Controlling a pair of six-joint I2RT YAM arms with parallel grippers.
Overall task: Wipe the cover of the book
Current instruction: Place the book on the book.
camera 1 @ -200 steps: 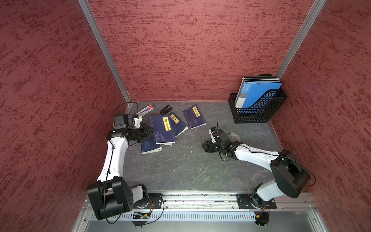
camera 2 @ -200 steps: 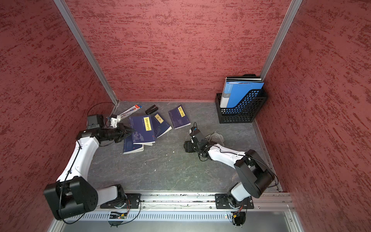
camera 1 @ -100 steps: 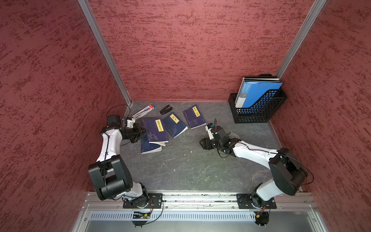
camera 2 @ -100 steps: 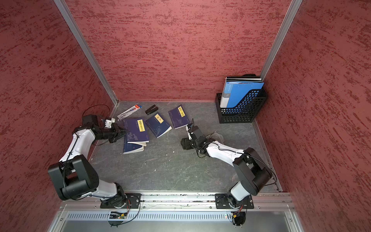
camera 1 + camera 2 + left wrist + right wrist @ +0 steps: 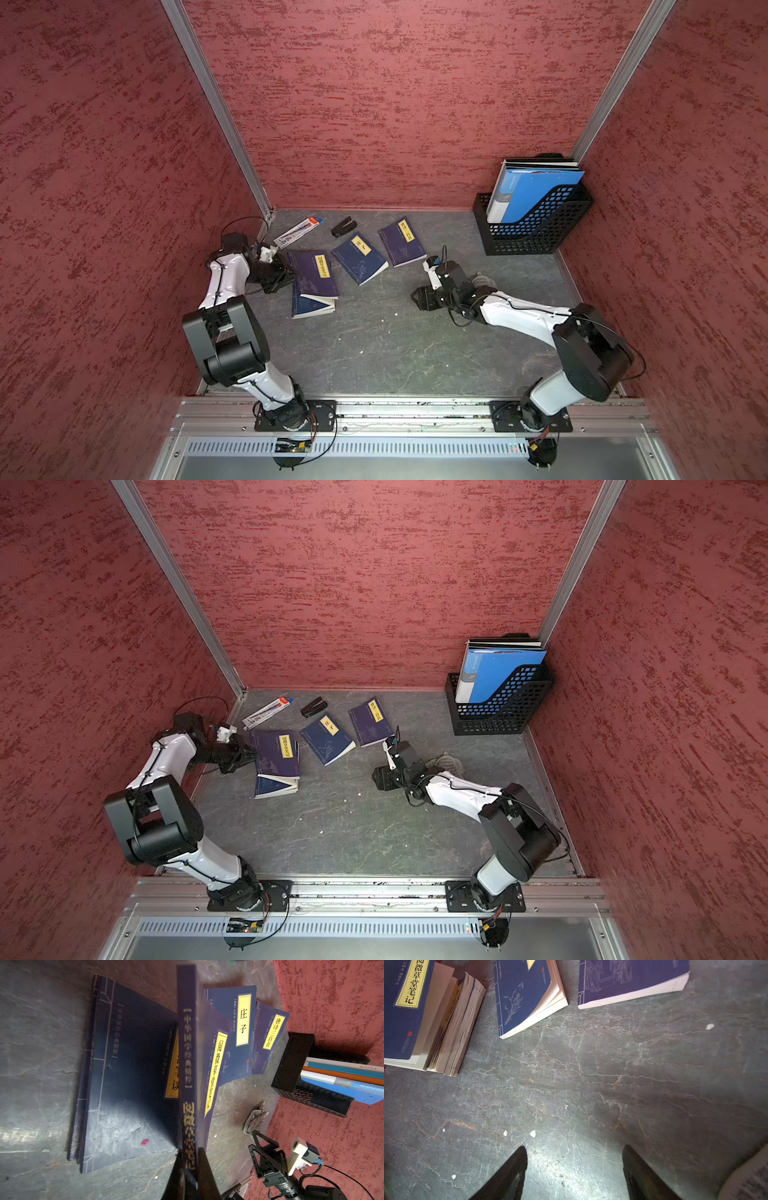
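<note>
The book's spine still stands well inside the lower book's spine edge and above it, so it's too early to let go. My left gripper should keep holding the book and lower it about 7 cm first, onto the lower book.
The book (image 5: 313, 272) (image 5: 276, 754), dark blue with a yellow title strip, is on the left of the floor, lying partly over another blue book (image 5: 311, 306). My left gripper (image 5: 291, 274) (image 5: 252, 754) is shut on its spine edge. In the left wrist view the spine (image 5: 187, 1064) runs straight out from my left gripper (image 5: 188, 1153), raised over the lower book (image 5: 128, 1084). My right gripper (image 5: 417, 297) (image 5: 574, 1149) is open and empty, low over bare floor. A grey cloth (image 5: 482, 280) (image 5: 254, 1118) lies crumpled just behind the right wrist.
Two more blue books (image 5: 359, 257) (image 5: 401, 241) lie in the middle rear. A pen box (image 5: 298, 230) and a black stapler (image 5: 343, 227) sit near the back wall. A black file rack (image 5: 536, 224) with folders fills the back right corner. Red walls close in on three sides.
My left arm has drawn back to the left with the book, sliding it off the middle book. My right gripper has moved a little to the left, away from the cloth.
</note>
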